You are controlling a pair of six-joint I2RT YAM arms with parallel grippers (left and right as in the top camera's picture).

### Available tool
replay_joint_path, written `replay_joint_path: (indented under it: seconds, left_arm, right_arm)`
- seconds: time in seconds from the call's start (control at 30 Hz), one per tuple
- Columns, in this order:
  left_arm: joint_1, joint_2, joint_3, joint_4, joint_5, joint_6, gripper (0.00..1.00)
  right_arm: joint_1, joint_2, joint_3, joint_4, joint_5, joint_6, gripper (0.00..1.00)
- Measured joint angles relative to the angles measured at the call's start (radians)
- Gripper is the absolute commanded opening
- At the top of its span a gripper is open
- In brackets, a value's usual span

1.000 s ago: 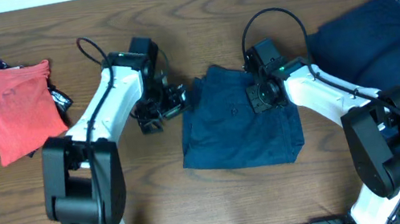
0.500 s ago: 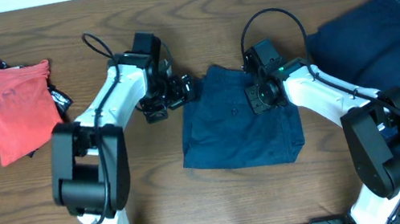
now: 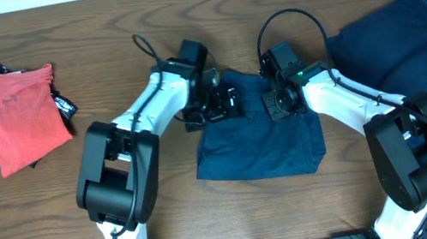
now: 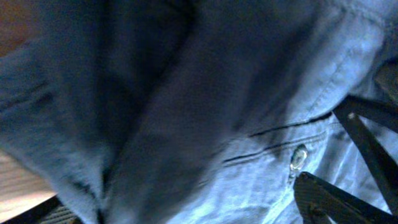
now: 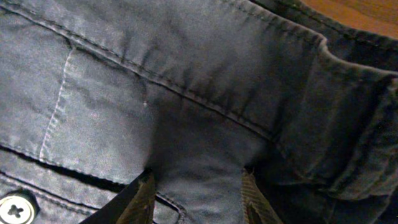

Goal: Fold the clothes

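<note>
My left gripper grabs the folded navy shorts by the cloth (image 5: 199, 180) beside the small button next, to lay them folded on the red garment.
A folded pair of navy shorts (image 3: 255, 134) lies at the table's middle. My left gripper (image 3: 224, 103) hovers low over its upper left part, open, with one finger (image 4: 336, 199) beside the small button (image 4: 299, 155) and cloth filling the left wrist view. At the upper middle of the shorts, my right gripper (image 3: 277, 102) is shut on a ridge of the cloth (image 5: 199, 180) below the waistband seam. Its fingertips (image 5: 144, 199) press either side of that fold. A second button (image 5: 15, 208) shows at the lower left.
A heap of further navy clothes (image 3: 409, 43) lies at the right, running off the table edge. At the far left lies a folded red garment (image 3: 17, 113). Bare wood (image 3: 164, 188) shows between it and the shorts.
My left arm has swung right, from the bare wood left of the shorts to over their upper left part. The right gripper and the shorts have stayed put.
</note>
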Motion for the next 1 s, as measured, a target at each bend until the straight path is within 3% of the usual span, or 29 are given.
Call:
replay_joint_path:
  seconds: [0.07, 0.3, 0.63, 1.0]
  left_arm:
    - [-0.014, 0.003, 0.000, 0.002, 0.000, 0.004, 0.73]
    - [-0.022, 0.027, -0.001, 0.024, 0.007, 0.019, 0.08]
    - [0.013, 0.006, 0.003, -0.045, -0.087, 0.038, 0.06]
    - [0.381, -0.224, 0.086, -0.118, -0.466, 0.080, 0.06]
  right_arm:
    - [0.000, 0.000, 0.000, -0.002, 0.004, 0.000, 0.45]
    - [0.000, 0.000, 0.001, -0.008, 0.014, 0.000, 0.45]
    - [-0.006, -0.069, 0.029, -0.127, 0.000, 0.000, 0.56]
    - [-0.091, -0.429, 0.100, -0.241, 0.030, -0.003, 0.59]
